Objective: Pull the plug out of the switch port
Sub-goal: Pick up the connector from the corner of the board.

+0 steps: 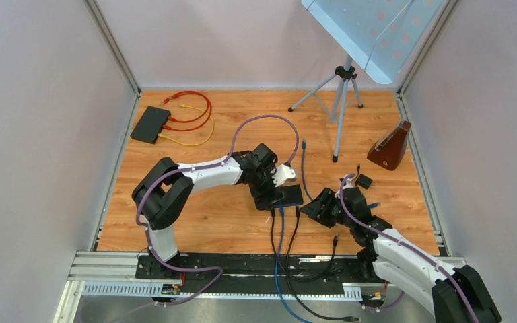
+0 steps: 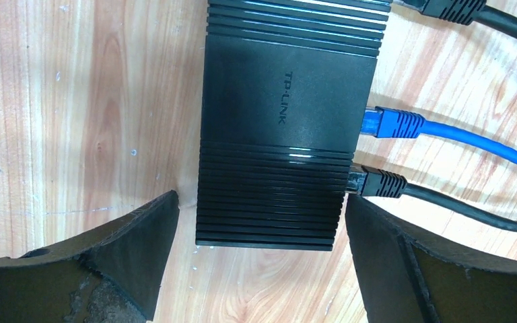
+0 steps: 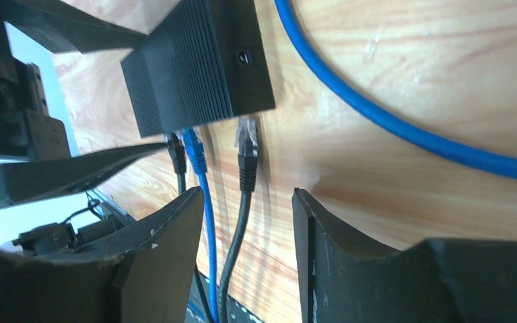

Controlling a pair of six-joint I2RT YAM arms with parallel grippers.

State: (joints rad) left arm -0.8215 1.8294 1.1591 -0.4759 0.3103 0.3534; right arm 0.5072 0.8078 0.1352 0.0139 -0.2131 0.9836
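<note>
The black cable lies near the wood to the left of my right gripper's fingers, so closing now would miss the cable. My right gripper should move about 6 cm back toward its base and about 5 cm to the left first, then close on it.
The black TP-LINK switch (image 1: 288, 196) lies mid-table and shows in the left wrist view (image 2: 283, 121) and the right wrist view (image 3: 198, 67). A blue plug (image 2: 390, 124) and a black plug (image 2: 377, 182) sit in its ports. A third black plug (image 3: 247, 151) lies just off the port face with its clear tip showing. My left gripper (image 2: 259, 235) is open, one finger on each side of the switch's end. My right gripper (image 3: 246, 215) is half open and empty, and the third plug's black cable (image 3: 232, 249) lies to the left of its closing fingers.
A second black switch (image 1: 150, 124) with red and yellow cables sits at the back left. A tripod (image 1: 340, 101), a brown wooden wedge-shaped object (image 1: 389, 147) and a small black block (image 1: 363, 180) stand to the right. A loose blue cable (image 3: 390, 128) crosses the wood.
</note>
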